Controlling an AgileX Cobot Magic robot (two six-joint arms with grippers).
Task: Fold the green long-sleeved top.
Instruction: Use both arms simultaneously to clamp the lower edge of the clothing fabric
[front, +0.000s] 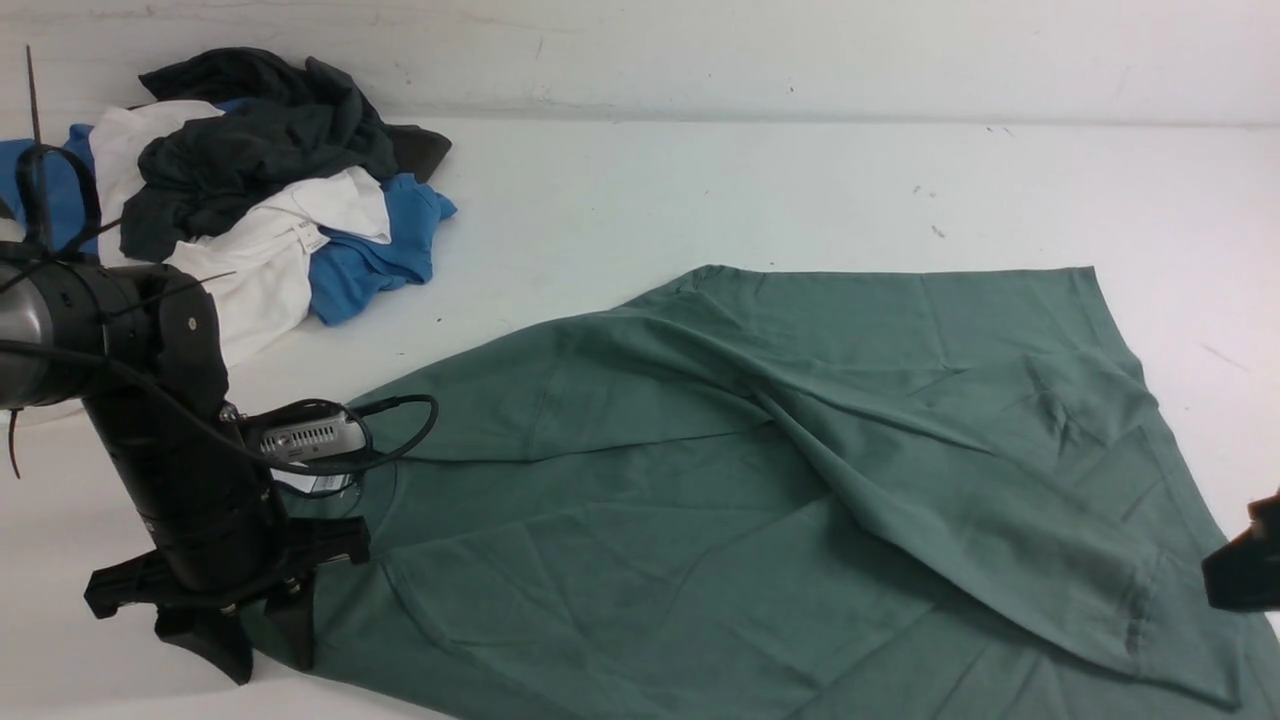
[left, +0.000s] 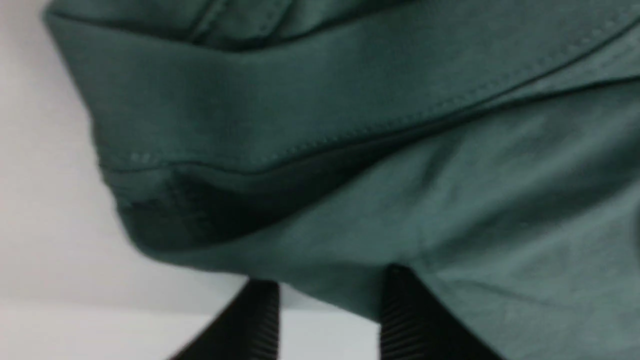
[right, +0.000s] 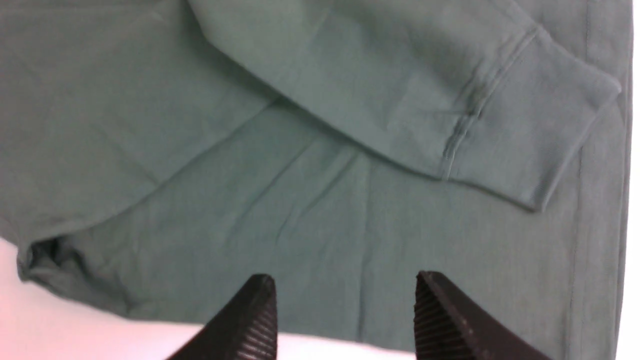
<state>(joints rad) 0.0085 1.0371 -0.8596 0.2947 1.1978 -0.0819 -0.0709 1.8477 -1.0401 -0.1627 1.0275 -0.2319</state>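
The left gripper grabs the loose fold at its edge (front: 266, 626) next, as the body of the green top (front: 672, 576) lies spread across the table.
The green long-sleeved top (front: 760, 450) lies spread and creased across the table, one sleeve folded over its body with the cuff (front: 1140, 610) near the front right. My left gripper (front: 255, 645) stands at the top's front left edge. In the left wrist view the left gripper (left: 330, 320) is open, the edge of the top (left: 350, 125) lying across its fingertips (left: 260, 320), bare table between them. My right gripper (front: 1245, 575) is at the right edge. In the right wrist view the right gripper (right: 345, 300) is open over the top (right: 250, 175), short of the cuff (right: 525, 130).
A pile of dark, white and blue garments (front: 250, 180) sits at the back left of the white table (front: 700, 190). A wall runs along the table's far edge. The top reaches the front edge of the front view.
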